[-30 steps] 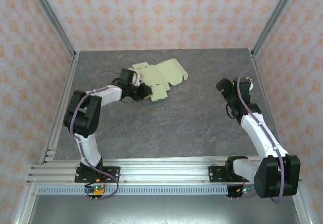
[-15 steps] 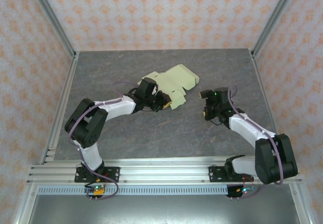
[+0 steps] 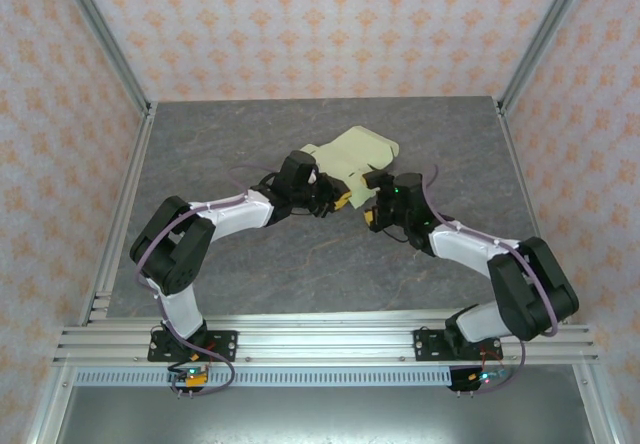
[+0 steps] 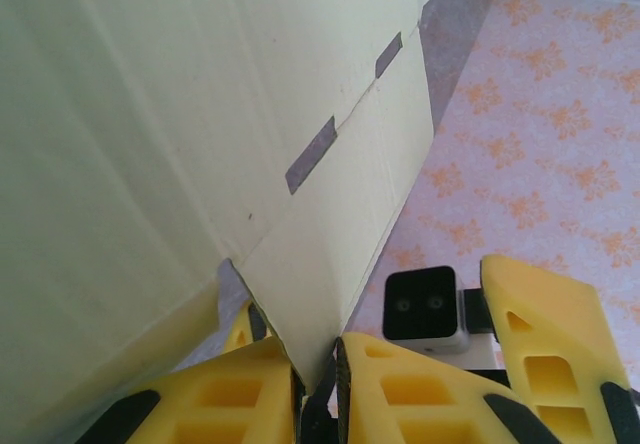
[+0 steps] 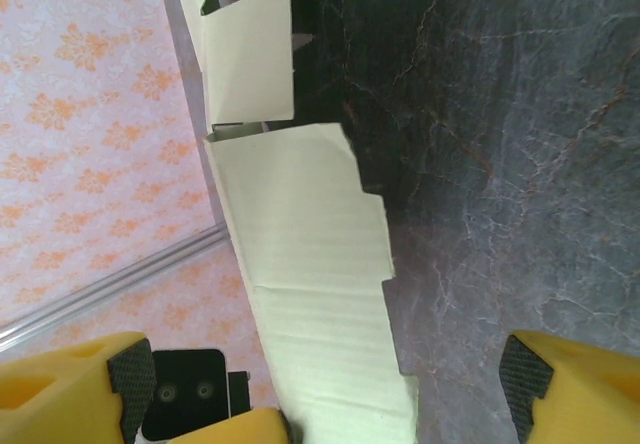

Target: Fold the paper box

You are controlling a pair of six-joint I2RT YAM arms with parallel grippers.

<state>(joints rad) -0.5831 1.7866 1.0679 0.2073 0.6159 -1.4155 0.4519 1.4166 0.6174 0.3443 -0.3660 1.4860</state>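
I need to grab the paper box's flap edge point(image 3: 360, 197) point(image 5: 345, 394) beside my left gripper with my right gripper next, so I can take over and reorient the box for folding.
The paper box point(image 3: 352, 156) is a pale green die-cut sheet, held tilted above the table at centre back. My left gripper point(image 3: 338, 200) is shut on its near corner. In the left wrist view the yellow fingers point(image 4: 390, 389) pinch the tip of a flap of the paper box point(image 4: 200, 134). My right gripper point(image 3: 373, 207) faces the left one from the right, open, close to the same edge. Through the right wrist camera a strip of the paper box point(image 5: 310, 264) runs between the wide-apart pads of the right gripper point(image 5: 320, 394), touching neither.
The dark grey marbled table point(image 3: 300, 264) is fenced by aluminium posts point(image 3: 105, 39) and patterned pink walls. A metal rail point(image 3: 320, 339) runs along the near edge by the arm bases. The two wrists sit very close together.
The left gripper has carried the sheet to the right and lifted it. The right arm has swung in from the right side to meet the sheet's edge.
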